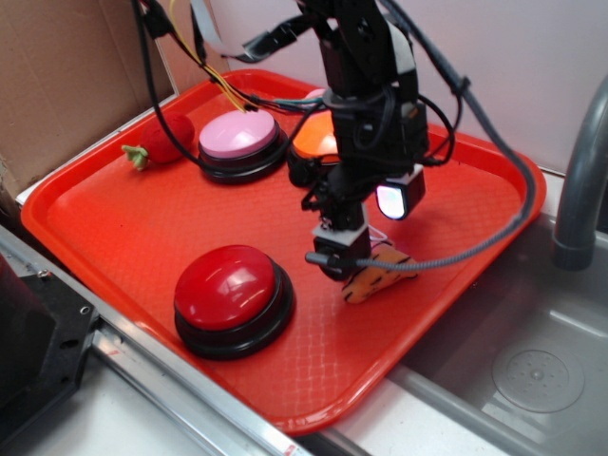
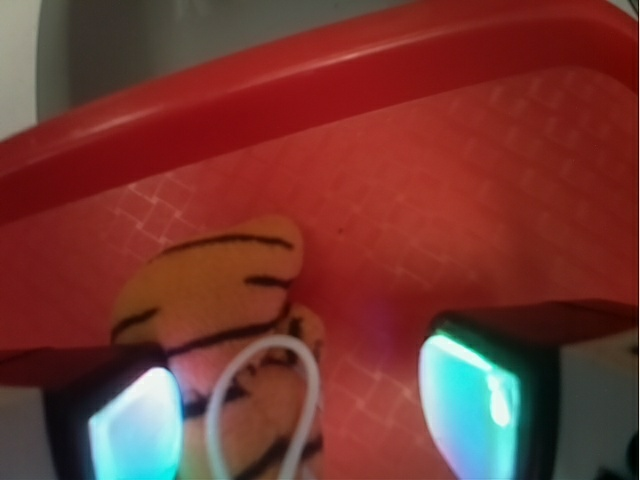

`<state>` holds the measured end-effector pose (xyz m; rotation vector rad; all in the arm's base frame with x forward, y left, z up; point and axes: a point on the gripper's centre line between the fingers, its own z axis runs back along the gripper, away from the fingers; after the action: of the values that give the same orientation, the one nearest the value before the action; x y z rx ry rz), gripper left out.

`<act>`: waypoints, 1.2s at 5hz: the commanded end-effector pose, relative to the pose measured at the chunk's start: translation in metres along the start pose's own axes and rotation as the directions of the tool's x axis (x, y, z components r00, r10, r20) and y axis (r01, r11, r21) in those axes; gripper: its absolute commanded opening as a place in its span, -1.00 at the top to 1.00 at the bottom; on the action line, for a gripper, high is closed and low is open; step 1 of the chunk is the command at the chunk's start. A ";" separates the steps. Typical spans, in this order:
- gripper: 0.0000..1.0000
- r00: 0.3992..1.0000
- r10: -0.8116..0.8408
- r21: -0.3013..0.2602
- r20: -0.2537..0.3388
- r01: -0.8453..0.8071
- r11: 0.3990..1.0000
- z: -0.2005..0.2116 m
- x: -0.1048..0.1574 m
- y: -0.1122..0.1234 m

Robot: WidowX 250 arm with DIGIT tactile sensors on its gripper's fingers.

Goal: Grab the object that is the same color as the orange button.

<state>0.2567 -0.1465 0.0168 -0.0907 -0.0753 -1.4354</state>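
Note:
My gripper should close on the orange plush tiger (image 1: 377,276) on the red tray: my fingers reach down beside the tiger.
The object, a small orange plush tiger (image 1: 377,276) with black stripes, lies on the red tray (image 1: 95,204) near its right rim. My gripper (image 1: 346,260) is lowered right over it and stands open. In the wrist view the tiger (image 2: 225,300) lies between the jaws, close to the left pad (image 2: 135,430) and well apart from the right one, with its white loop tag (image 2: 268,352) showing. The gripper (image 2: 300,415) holds nothing. The orange button (image 1: 315,141) sits at the back of the tray, partly hidden behind my arm.
A pink-topped button (image 1: 239,138) and a red plush strawberry (image 1: 163,141) sit at the back left, a red-topped button (image 1: 228,285) at the front. A steel sink (image 1: 532,366) with a grey faucet (image 1: 579,190) lies to the right, cardboard (image 1: 66,76) to the left.

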 end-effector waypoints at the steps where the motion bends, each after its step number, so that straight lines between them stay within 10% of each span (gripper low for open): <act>1: 1.00 0.998 -0.048 0.030 -0.027 0.049 0.998 -0.003 0.013 -0.020; 5: 1.00 0.989 0.146 0.058 -0.011 -0.145 0.988 0.037 -0.005 -0.009; 6: 1.00 0.918 0.388 0.206 -0.086 -0.365 0.908 0.065 -0.011 -0.011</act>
<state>0.2498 -0.1106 0.0621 0.1277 0.0097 -1.0063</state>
